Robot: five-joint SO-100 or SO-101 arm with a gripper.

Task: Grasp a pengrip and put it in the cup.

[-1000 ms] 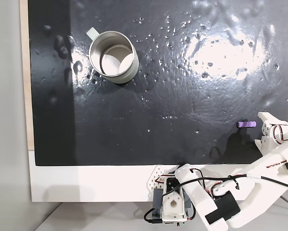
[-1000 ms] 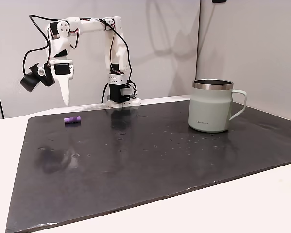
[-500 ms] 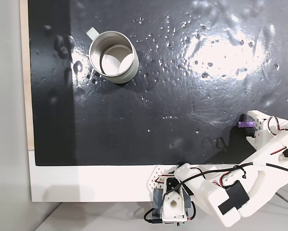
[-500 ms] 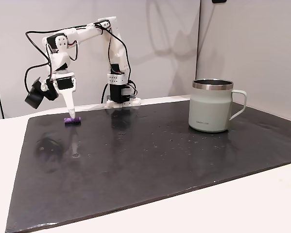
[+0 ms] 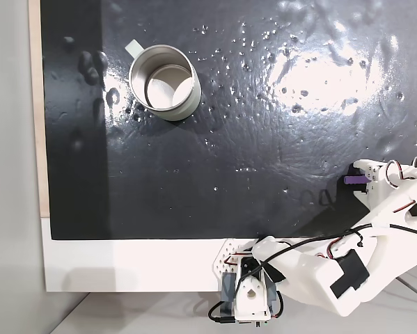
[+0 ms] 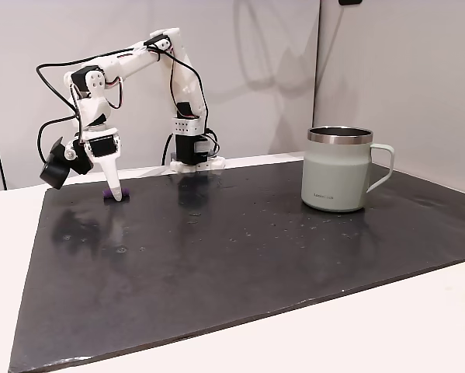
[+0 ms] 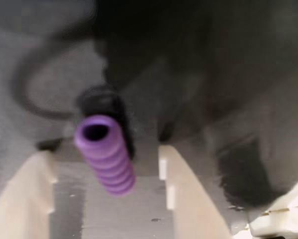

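Note:
I should grab the pengrip with my gripper by one end of its purple tube next, to put the pengrip in the cup.
The pengrip is a small purple ribbed tube lying on the black mat, and in the wrist view it sits between my two pale fingers with a gap on each side. My gripper is open and straddles it. From above, the pengrip pokes out left of the gripper at the mat's right edge. In the side view the gripper touches down beside the pengrip. The cup, a silver-rimmed pale mug, stands upright far away and holds nothing that I can see.
The black mat has a wrinkled, glossy surface with small bumps. The arm's base sits on the white table edge below the mat. A wall stands behind the base in the side view.
The arm has lowered and reached forward. The gripper went from hovering above and beside the pengrip down to the mat, with its fingers now on either side of it.

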